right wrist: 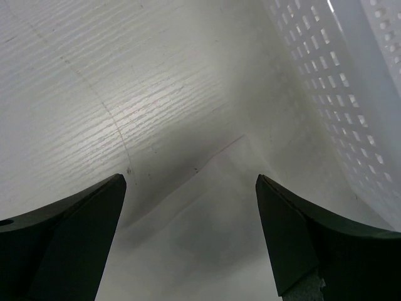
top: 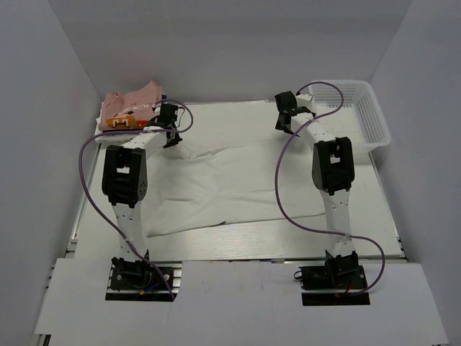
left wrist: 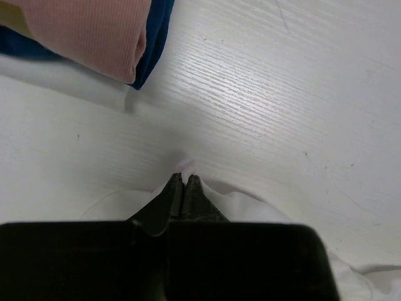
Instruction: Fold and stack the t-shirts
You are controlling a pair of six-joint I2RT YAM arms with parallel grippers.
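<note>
My right gripper isn't ready to close on the shirt's corner yet and needs to go lower first: its open fingers stop above the cloth in the right wrist view.
A large plain white t-shirt (top: pixel 230 184) lies spread across the middle of the table. My left gripper (top: pixel 171 137) is shut on its far left corner (left wrist: pixel 186 166), a pinch of white cloth showing between the tips (left wrist: pixel 183 180). My right gripper (top: pixel 288 124) is open over the shirt's far right corner (right wrist: pixel 219 207), one finger (right wrist: pixel 81 232) on each side, not touching it. A stack of folded shirts sits at the far left corner: pink (top: pixel 130 103) on top, with an orange-marked one (top: pixel 122 123); the pink (left wrist: pixel 94 31) and dark blue (left wrist: pixel 153 44) ones show in the left wrist view.
A white plastic mesh basket (top: pixel 360 115) stands at the far right, close beside my right gripper, its wall (right wrist: pixel 338 81) in the right wrist view. White walls enclose the table on three sides. Purple cables loop off both arms.
</note>
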